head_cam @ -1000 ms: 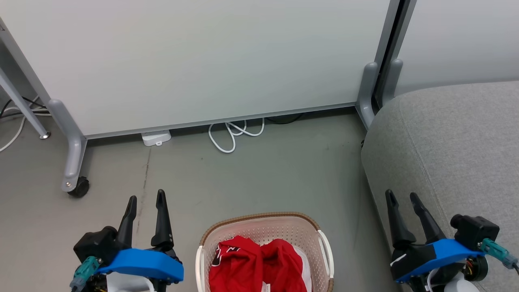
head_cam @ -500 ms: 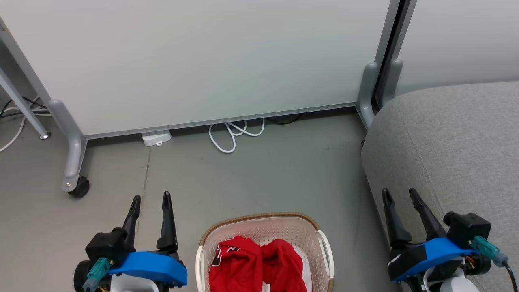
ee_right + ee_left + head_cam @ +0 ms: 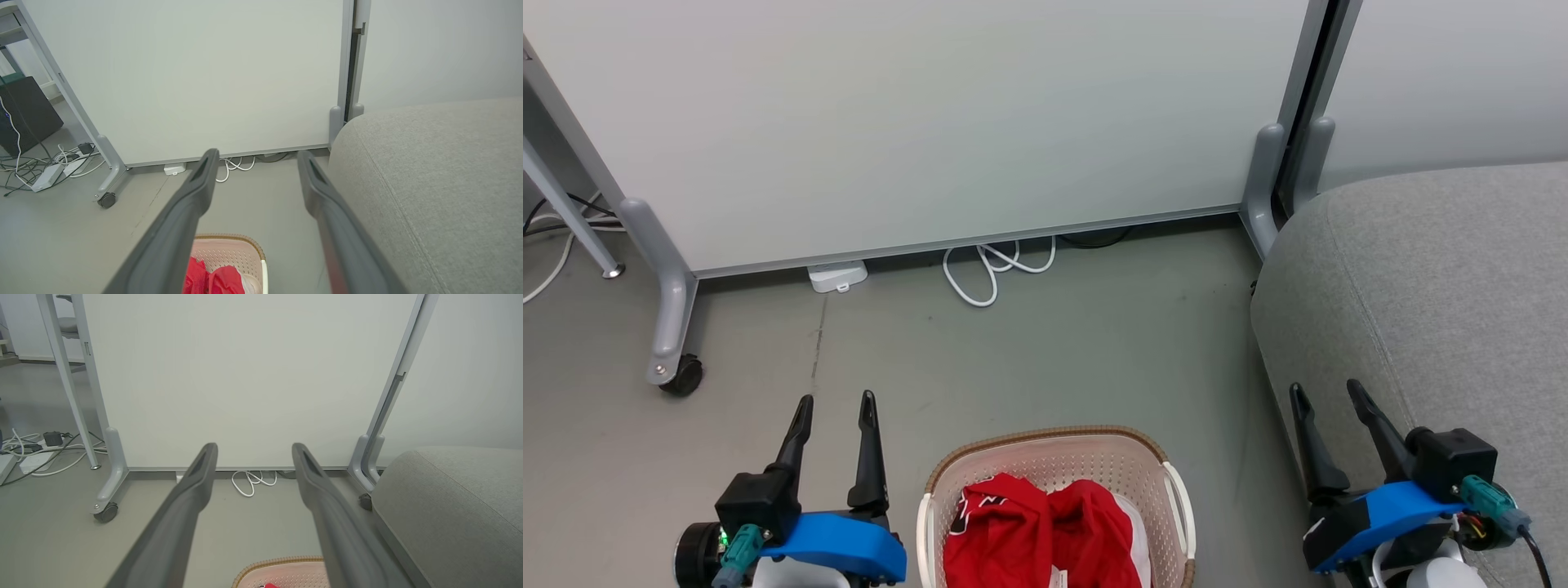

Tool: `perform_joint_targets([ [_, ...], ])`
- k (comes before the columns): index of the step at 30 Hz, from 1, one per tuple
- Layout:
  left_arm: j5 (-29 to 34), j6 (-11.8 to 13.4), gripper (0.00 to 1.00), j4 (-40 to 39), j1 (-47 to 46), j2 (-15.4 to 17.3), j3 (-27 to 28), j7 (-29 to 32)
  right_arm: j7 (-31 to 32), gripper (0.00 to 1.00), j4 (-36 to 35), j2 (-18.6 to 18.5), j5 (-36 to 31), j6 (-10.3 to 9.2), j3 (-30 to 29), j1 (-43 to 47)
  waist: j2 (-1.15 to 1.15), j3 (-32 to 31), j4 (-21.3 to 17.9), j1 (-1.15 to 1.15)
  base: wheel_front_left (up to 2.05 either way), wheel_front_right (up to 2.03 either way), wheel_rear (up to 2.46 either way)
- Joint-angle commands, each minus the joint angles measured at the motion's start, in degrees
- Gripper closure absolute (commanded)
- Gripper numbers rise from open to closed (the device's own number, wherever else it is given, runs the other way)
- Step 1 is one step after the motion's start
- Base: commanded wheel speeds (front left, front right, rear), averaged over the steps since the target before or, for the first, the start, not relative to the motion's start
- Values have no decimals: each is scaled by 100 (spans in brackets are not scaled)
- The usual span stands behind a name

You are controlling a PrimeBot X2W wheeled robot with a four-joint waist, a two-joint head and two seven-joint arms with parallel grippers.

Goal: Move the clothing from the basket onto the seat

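The left gripper picks up the clothing bunched in the basket by that raised folded edge (image 3: 1034, 501) next, where a soft fold stands up.
Red clothing (image 3: 1037, 535) with white and black trim lies bunched in the cream basket (image 3: 1180, 498), which stands on the floor at the bottom centre of the head view. The grey sofa seat (image 3: 1445, 278) fills the right side. My left gripper (image 3: 836, 398) is open, hovering left of the basket with nothing between its fingers. My right gripper (image 3: 1325, 389) is open too, over the sofa's left edge, right of the basket. The left wrist view catches the basket rim (image 3: 282, 561); the right wrist view shows the clothing (image 3: 212, 279) and the sofa (image 3: 433, 175).
A white wheeled partition (image 3: 915, 122) stands behind the basket, with a caster (image 3: 682, 377) at its left leg. A coiled white cable (image 3: 996, 269) and a small white box (image 3: 837, 278) lie at its base. Cables and power strips (image 3: 49, 171) lie at far left.
The left gripper has drawn slightly down and inward toward the basket; the left has moved right, the right has barely moved. The basket and clothing are unmoved.
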Motion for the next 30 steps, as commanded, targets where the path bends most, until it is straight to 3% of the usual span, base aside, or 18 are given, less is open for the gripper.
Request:
perform_joint_targets([
  [1, 95, 21, 0, 1, -84, -1, -34, -35, -55, 0, -3, -36, -94, 11, -2, -52, 0, 3, -1, 0, 0, 0, 0],
  [14, 483, 56, 0, 63, -120, -11, -90, -174, -183, 0, 19, -38, -620, 8, 7, -95, 0, 44, 6, 0, 0, 0, 0],
  [30, 442, 68, 0, 77, -90, -17, -71, -168, -169, 0, -5, -36, -554, 8, 87, -182, 0, 149, -80, 0, 0, 0, 0],
])
